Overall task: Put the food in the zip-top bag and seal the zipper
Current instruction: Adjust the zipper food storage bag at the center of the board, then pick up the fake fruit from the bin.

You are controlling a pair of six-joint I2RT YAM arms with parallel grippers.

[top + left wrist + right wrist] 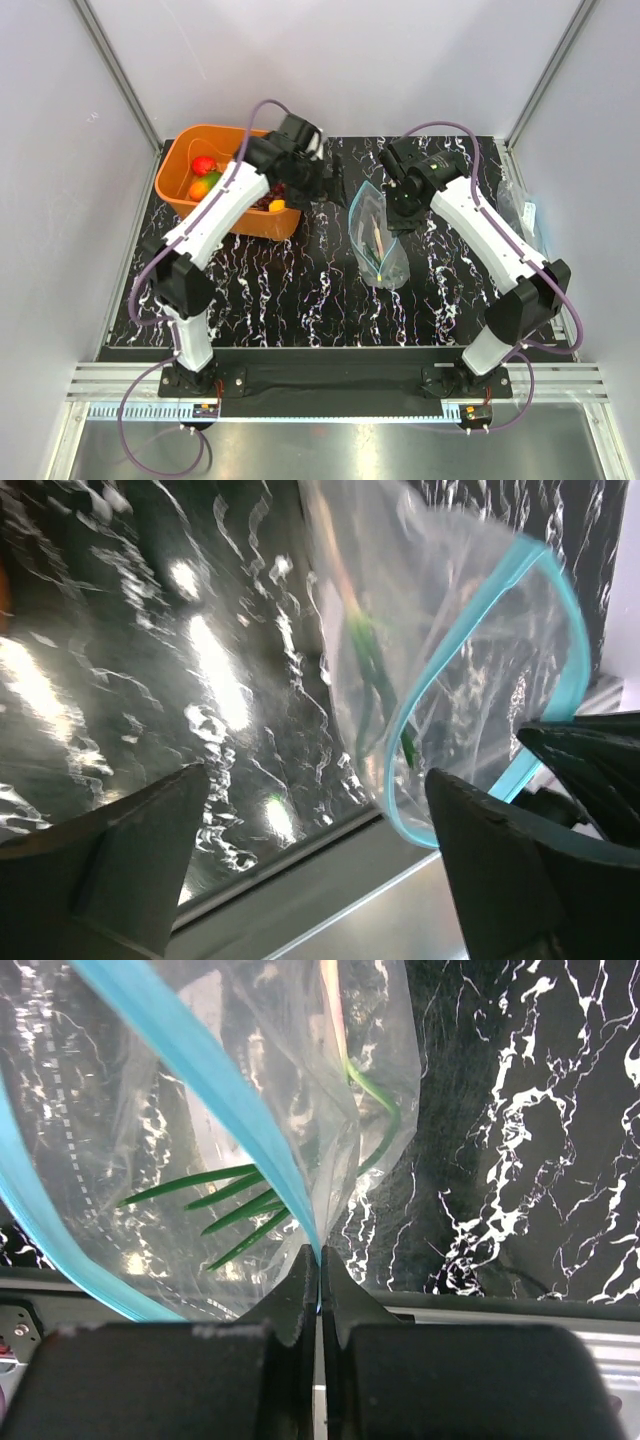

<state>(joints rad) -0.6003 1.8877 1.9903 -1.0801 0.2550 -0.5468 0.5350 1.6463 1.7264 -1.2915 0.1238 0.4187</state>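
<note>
The dark grapes [264, 201] need to go into the bag. My left gripper should reach them and grab one end of the grapes, so the rest stays free to enter the bag's opening [355, 222].
The clear zip-top bag [377, 238] lies mid-table with its teal-blue zipper [215, 1110] mouth open toward the back, and the green chive bunch [235, 1212] is inside. My right gripper [320, 1258] is shut on the zipper strip at the mouth's right edge; in the top view the right gripper [393, 217] sits at the bag's right side. My left gripper [320, 865] is open and empty, just left of the bag's mouth [480, 670], between the basket and the bag in the top view [325, 190]. A red apple [204, 165], mango [204, 186], lemon [277, 205] and dark grapes [264, 201] sit in the basket.
The orange slotted basket [185, 150] stands at the back left, partly under my left arm. A second clear bag [520, 210] lies off the black marbled mat [300, 290] at the right wall. Metal frame posts stand at both back corners.
</note>
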